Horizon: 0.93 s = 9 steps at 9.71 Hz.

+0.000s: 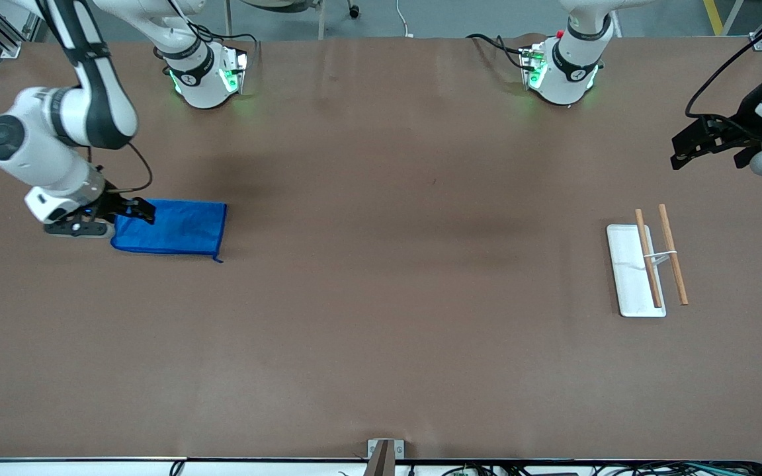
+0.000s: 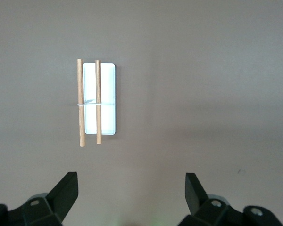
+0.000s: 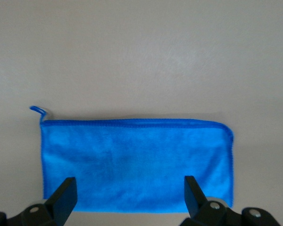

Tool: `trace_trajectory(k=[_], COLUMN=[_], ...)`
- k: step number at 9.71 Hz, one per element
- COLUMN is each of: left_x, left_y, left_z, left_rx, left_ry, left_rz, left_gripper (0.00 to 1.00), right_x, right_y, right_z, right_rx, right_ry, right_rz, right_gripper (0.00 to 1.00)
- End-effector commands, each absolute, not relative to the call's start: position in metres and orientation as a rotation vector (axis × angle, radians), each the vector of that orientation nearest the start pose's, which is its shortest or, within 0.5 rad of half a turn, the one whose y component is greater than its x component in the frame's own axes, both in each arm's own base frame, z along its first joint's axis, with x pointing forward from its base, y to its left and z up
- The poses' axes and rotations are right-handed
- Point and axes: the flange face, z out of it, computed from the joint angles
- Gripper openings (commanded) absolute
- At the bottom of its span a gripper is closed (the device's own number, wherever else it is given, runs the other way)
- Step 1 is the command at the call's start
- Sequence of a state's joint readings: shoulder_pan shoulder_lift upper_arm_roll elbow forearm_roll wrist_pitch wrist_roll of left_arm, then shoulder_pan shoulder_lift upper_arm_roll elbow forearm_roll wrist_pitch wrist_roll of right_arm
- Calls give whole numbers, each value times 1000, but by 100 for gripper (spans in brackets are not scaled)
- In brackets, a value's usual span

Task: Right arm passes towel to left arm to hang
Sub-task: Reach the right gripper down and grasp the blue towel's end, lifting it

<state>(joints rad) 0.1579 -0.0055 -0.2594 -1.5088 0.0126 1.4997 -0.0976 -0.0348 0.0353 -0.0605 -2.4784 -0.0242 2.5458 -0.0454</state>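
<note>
The right gripper grabs the blue towel (image 3: 137,165) by its folded edge (image 3: 132,207) next, to pass it for hanging.
The blue towel (image 1: 176,228) lies flat on the brown table at the right arm's end, its corner loop (image 1: 219,260) on the corner nearest the front camera. It fills only the lower middle part of the right wrist view (image 3: 137,162). My right gripper (image 1: 139,210) is open and empty, low over the towel's edge, its fingers spread along that edge. My left gripper (image 1: 685,149) is open and empty, up in the air at the left arm's end of the table. The rack of two wooden rods (image 1: 660,254) on a white base (image 1: 626,277) shows in the left wrist view (image 2: 89,101).
The rack stands near the left arm's end, nearer the front camera than the left gripper. The two arm bases (image 1: 206,73) (image 1: 563,69) stand along the table's edge farthest from the camera. A bracket (image 1: 381,453) sits at the nearest table edge.
</note>
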Motion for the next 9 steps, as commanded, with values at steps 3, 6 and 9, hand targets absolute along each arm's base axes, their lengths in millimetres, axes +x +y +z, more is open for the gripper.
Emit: trace_trajectory(k=[3,6,9], left_x=[548,548,549], left_y=[-68,-71,-71], left_z=[634,634,631], left_rx=[-3115,-3115,-3119], left_ry=[67,77,77], left_rz=[45,43,53], left_gripper=[100,100,100], right_x=[441,438,435], right_y=[-55,-58,-59], right_z=[190,181,173], right_rx=[-3172,-3173,-3172], right_ry=[-43,-56,-46], right_rz=[-177,-145,-116], right_gripper=[94,81,39])
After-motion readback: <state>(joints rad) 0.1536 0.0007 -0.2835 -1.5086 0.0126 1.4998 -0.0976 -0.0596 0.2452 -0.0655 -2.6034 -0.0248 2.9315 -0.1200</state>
